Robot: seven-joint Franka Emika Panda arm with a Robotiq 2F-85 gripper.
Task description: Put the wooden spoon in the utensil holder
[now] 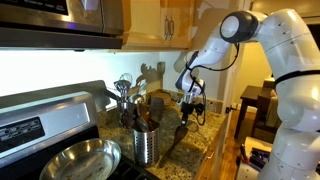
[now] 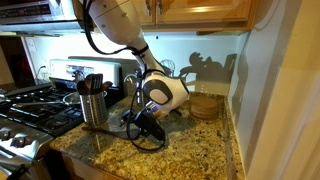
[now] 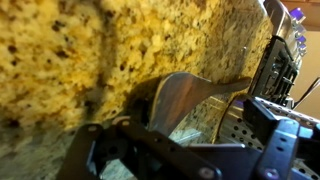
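Note:
The wooden spoon has its bowl (image 3: 174, 103) between my two wide-open fingers and closing now would catch the spoon, so my gripper closes on it next.
The wooden spoon (image 1: 178, 133) lies on the speckled granite counter, bowl towards the arm and handle running towards the camera, just beside the utensil holder (image 1: 146, 143). The holder is a perforated steel cup full of dark utensils; it also shows in an exterior view (image 2: 94, 107). My gripper (image 1: 188, 110) hangs low over the spoon's bowl end. In the wrist view the spoon's bowl (image 3: 183, 98) lies between my two dark fingers (image 3: 185, 140), which stand wide apart and do not touch it. The holder's perforated wall (image 3: 243, 128) is close on the right.
A steel frying pan (image 1: 76, 160) sits on the stove in front of the holder. A black cable (image 2: 146, 136) loops on the counter below the gripper. Wooden bowls (image 2: 206, 104) stand by the wall. The counter edge (image 1: 215, 150) is close behind the arm.

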